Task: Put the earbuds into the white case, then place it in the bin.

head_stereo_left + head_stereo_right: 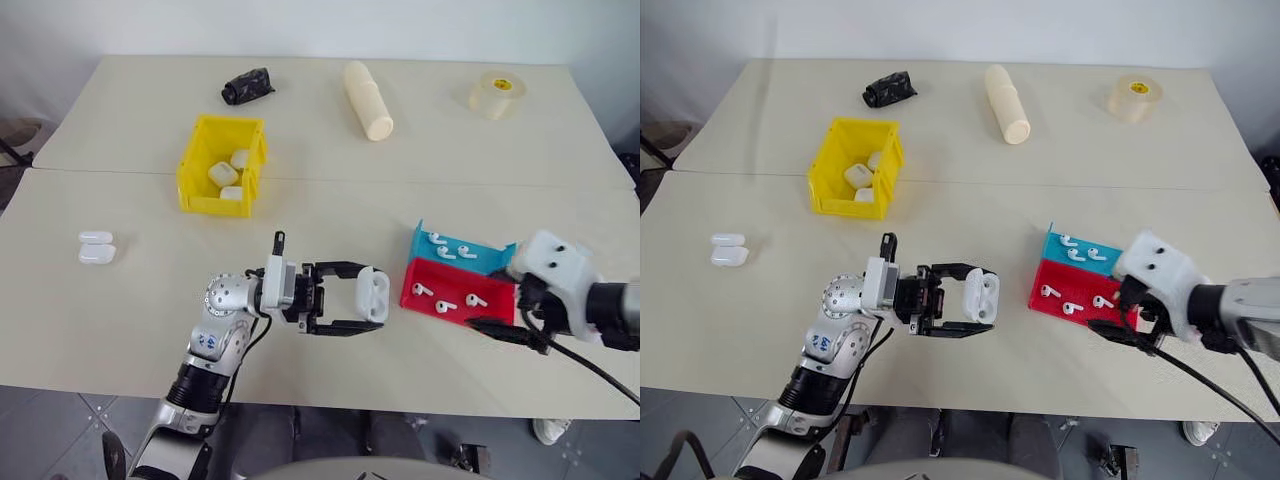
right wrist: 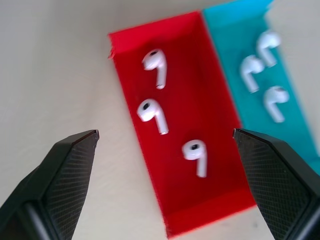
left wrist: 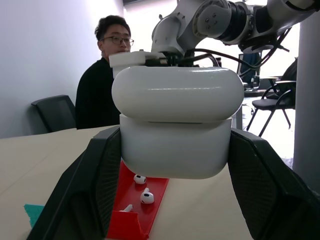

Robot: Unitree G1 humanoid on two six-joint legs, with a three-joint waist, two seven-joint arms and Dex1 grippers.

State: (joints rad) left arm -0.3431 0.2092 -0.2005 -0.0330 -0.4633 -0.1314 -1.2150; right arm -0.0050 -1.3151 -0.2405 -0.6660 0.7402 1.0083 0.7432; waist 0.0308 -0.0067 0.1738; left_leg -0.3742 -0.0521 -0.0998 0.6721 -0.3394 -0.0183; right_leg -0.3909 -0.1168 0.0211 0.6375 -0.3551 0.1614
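Note:
My fingers are still above the earbud (image 2: 196, 154) in the red tray (image 2: 200, 110), so my right gripper should go about 4 cm across toward it and about 3 cm lower before it closes on the earbud.
My left gripper (image 1: 369, 298) is shut on the white case (image 1: 373, 294) and holds it above the table's front middle. The case fills the space between the fingers (image 3: 175, 125), and its lid looks flipped open. To the right, three earbuds (image 2: 152, 112) lie in a red tray (image 1: 440, 305), and three more earbuds (image 2: 262, 72) lie in a blue tray (image 1: 470, 252) behind it. My right gripper (image 2: 165, 132) hangs open just above the red tray with nothing between its fingers. The yellow bin (image 1: 212, 204) stands at the back left with a few white cases inside.
One more white case lies flipped open at the table's left. Along the far side are a black object (image 1: 247, 86), a cream cylinder (image 1: 368, 100) and a tape roll (image 1: 497, 93). A seated person (image 3: 107, 75) shows beyond the table in the left wrist view.

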